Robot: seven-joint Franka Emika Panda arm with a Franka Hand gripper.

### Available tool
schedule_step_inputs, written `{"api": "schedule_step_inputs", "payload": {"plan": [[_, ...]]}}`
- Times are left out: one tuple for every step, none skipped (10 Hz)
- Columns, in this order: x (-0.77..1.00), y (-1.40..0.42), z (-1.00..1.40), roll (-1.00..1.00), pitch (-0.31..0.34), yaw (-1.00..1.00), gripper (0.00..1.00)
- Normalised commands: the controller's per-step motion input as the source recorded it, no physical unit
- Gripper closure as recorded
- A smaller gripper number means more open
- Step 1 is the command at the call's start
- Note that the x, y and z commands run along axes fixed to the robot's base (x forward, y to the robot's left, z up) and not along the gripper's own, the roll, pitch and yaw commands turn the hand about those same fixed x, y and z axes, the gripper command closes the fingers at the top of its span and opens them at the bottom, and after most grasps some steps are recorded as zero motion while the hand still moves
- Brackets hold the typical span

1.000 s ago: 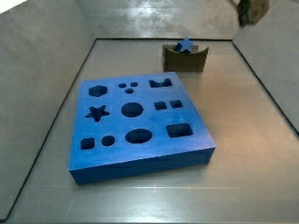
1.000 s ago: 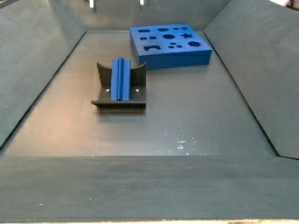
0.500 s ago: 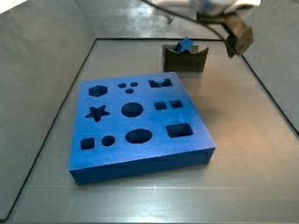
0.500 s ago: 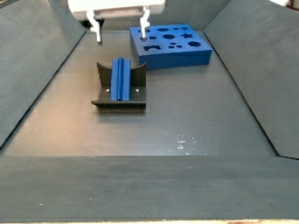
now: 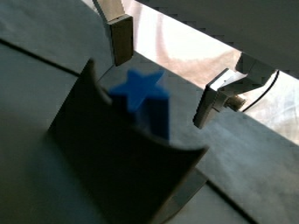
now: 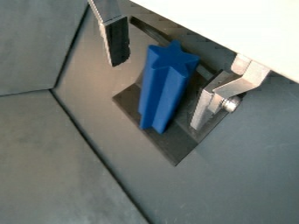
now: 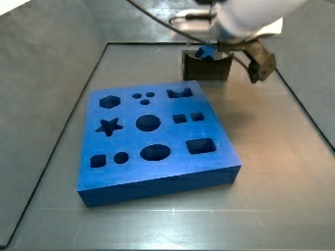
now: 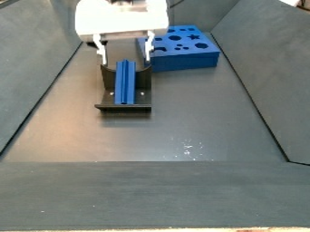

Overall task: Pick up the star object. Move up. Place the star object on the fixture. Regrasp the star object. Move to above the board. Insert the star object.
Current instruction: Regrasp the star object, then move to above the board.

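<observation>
My gripper will next take hold of the star object by its star-shaped end (image 7: 206,51) (image 5: 138,87), so that it can put the object into the board's star-shaped hole.
The star object, a long blue prism with a star-shaped end, lies in the dark fixture (image 8: 111,104). It shows in both side views (image 8: 126,82) (image 7: 207,50) and in both wrist views (image 5: 140,89) (image 6: 163,83). My gripper (image 8: 122,53) is open and hangs over the star's far end, with one finger on each side and a gap to the star on both. It also shows in a side view (image 7: 225,61) and in both wrist views (image 5: 167,70) (image 6: 163,74). The blue board (image 7: 157,137) with its shaped holes, one of them star-shaped, lies apart from the fixture.
The board also shows behind the fixture in a side view (image 8: 182,47). Grey sloped walls (image 8: 49,82) enclose the floor on both sides. The arm's body (image 7: 249,15) reaches in from above.
My gripper has come down into view and now straddles the star on the fixture. The star, fixture and board have not moved.
</observation>
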Motion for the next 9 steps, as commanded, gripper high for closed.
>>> {"api": "schedule_step_inputs", "payload": {"plan": [[0.08, 0.01, -0.60, 0.07, -0.064, -0.01, 0.00], [0.08, 0.00, -0.38, 0.07, -0.040, -0.02, 0.00], [0.08, 0.00, -0.29, 0.07, -0.034, -0.02, 0.00], [0.03, 0.00, -0.19, 0.06, -0.015, -0.01, 0.00], [0.01, -0.01, -0.17, 0.06, -0.016, -0.02, 0.00], [0.01, 0.00, -0.17, 0.06, -0.015, -0.01, 0.00], [0.01, 0.00, -0.17, 0.06, -0.015, -0.01, 0.00], [0.00, 0.00, 0.00, 0.00, 0.000, 0.00, 1.00], [0.14, -0.35, 1.00, -0.20, 0.113, 0.06, 1.00]]}}
